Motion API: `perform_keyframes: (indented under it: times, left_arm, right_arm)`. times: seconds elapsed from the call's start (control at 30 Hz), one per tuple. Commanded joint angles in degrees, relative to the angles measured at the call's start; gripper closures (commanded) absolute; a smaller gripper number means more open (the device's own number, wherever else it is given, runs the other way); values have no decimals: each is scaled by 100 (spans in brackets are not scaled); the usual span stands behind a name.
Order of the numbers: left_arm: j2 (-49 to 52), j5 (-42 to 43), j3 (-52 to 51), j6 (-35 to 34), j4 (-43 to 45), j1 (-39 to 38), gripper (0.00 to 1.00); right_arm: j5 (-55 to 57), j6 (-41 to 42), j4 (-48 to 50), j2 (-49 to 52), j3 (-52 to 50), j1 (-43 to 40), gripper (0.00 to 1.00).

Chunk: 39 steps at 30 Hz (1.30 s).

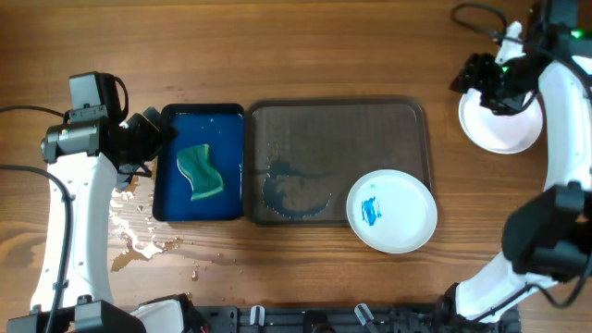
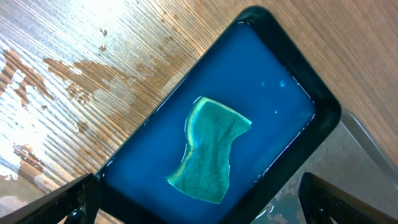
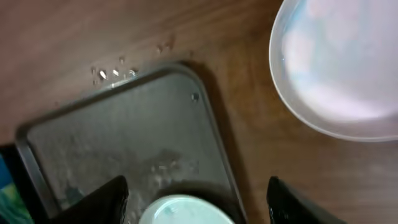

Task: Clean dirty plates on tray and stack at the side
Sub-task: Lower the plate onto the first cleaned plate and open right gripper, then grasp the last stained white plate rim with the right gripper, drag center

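Observation:
The white plate's smeared side should stay open for cleaning, so my right gripper should next grip the plate's rim on the side away from the sponge.
The dark grey tray (image 1: 342, 139) lies mid-table. One white plate (image 1: 391, 211) with a blue smear sits on the tray's front right corner, overhanging the rim; its edge shows in the right wrist view (image 3: 183, 213). Another white plate (image 1: 500, 125) rests on the wood to the right of the tray, faintly bluish in the right wrist view (image 3: 339, 68); I cannot tell if more plates lie under it. My right gripper (image 1: 486, 81) (image 3: 196, 202) is open and empty above the table, between the tray's far right corner (image 3: 124, 137) and that plate. My left gripper (image 1: 148, 137) (image 2: 199, 205) is open and empty over the blue tray's left edge.
A small deep-blue tray (image 1: 203, 108) (image 2: 323, 99) of blue water holds a green sponge (image 1: 201, 172) (image 2: 208, 149), left of the grey tray. A blue ring smear (image 1: 291, 190) marks the grey tray's floor. Water puddles (image 1: 139, 231) lie on the wood at front left.

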Motion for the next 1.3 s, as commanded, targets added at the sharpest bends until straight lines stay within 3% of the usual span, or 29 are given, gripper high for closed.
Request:
perform_keyframes:
  times: [0.0,0.07,0.37,0.53,0.77,0.9,0.97,1.07,1.13,1.23,1.27]
  left_arm:
    - [55,90,35,-20,4,-28,0]
    - [55,87,35,76,2,-26,0]
    - [55,90,35,76,4,-26,0]
    - [55,90,35,101,9,-28,0]
    - [55,111,35,212,2,-28,0]
    - [57,111,35,214,2,-28,0]
    - [57,111,35,214,2,-28,0]
    - [55,111,35,214,2,-28,0]
    - [57,111,35,212,4,-28,0]
    - [55,111,35,212,4,-28,0]
    - [57,111,35,212,2,-28,0]
  right_arm:
    - [848,55,-542,-413,4,507,28]
    - [918,120,-820,-643,4,833,33]
    - [1915,1867,-2133,-1915,-369,2494,32]
    - [1845,2868,-1904,-2682,-2640,3191,31]
    - [1132,3847,-745,-2903,-5226,3202,34]
    - [684,4640,446,-2903,-5919,3202,49]
    - [686,4922,841,-2900,-6146,3202,49]
    - [850,5003,911,-2900,-6242,3202,51]
    - [1134,4979,909,-2900,-6242,3202,58]
    - [1379,4358,1095,-2900,-6242,3202,91]
    - [1381,4212,1198,-2900,-6242,3202,92]
